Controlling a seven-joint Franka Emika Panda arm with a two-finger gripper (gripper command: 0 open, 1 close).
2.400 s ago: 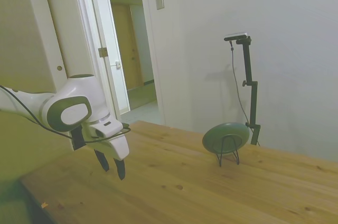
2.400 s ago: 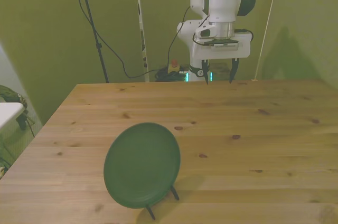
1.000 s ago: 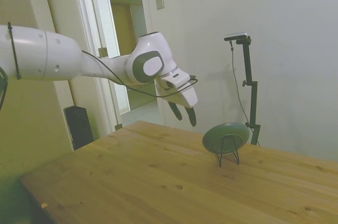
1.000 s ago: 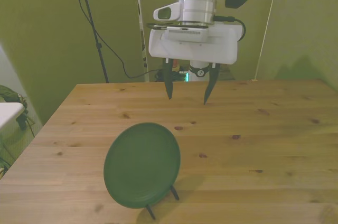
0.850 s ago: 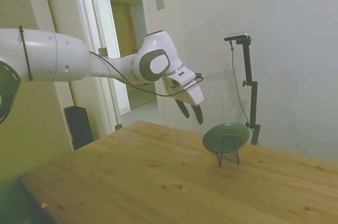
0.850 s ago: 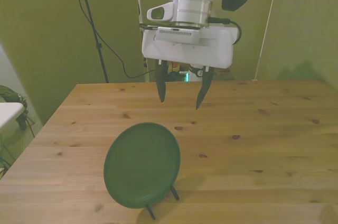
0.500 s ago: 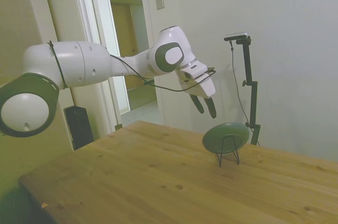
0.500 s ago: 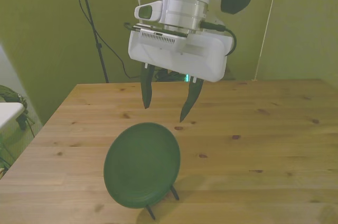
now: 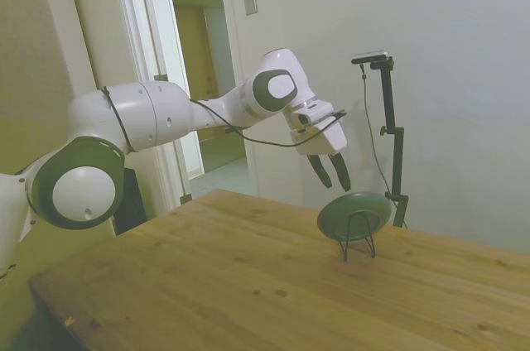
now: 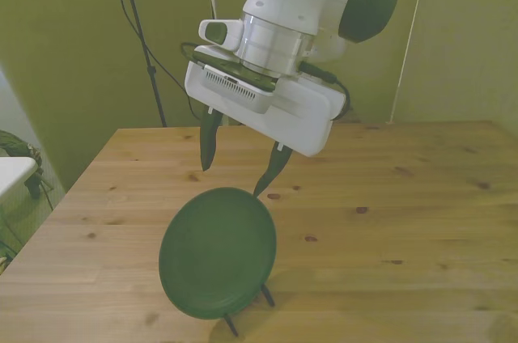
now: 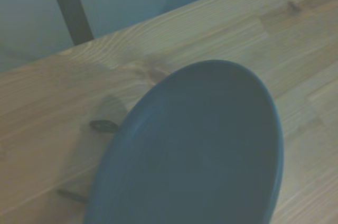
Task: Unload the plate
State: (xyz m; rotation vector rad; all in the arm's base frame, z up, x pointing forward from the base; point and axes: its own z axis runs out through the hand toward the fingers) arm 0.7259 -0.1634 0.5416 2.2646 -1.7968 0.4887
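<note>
My gripper grabs the plate by its thin upper rim (image 9: 364,194) next, since the plate's side (image 9: 348,217) is far wider than my open fingers.
The grey-green plate (image 9: 354,215) leans nearly upright in a thin black wire stand (image 9: 358,244) on the wooden table (image 9: 248,285). In the front view the plate (image 10: 217,252) faces the camera near the table's front edge, with the stand's feet (image 10: 267,297) showing under it. My gripper (image 10: 232,179) hangs open just above and behind the plate's upper rim, tilted, with nothing between its fingers. From the side, the gripper (image 9: 334,182) is a short way above the plate without touching it. In the wrist view the plate (image 11: 195,150) takes up the lower middle from close by, with tabletop around it.
An open doorway (image 9: 199,94) and a wall switch (image 9: 250,0) lie behind the table in the side view. Bare tabletop (image 10: 405,197) stretches to the front view's right of the plate. A white object (image 10: 12,169) sits off the table at the front view's left.
The arm has swung out across the table from near its base to just above the plate, and the gripper has risen and tilted. It has stayed open, and the plate has not moved.
</note>
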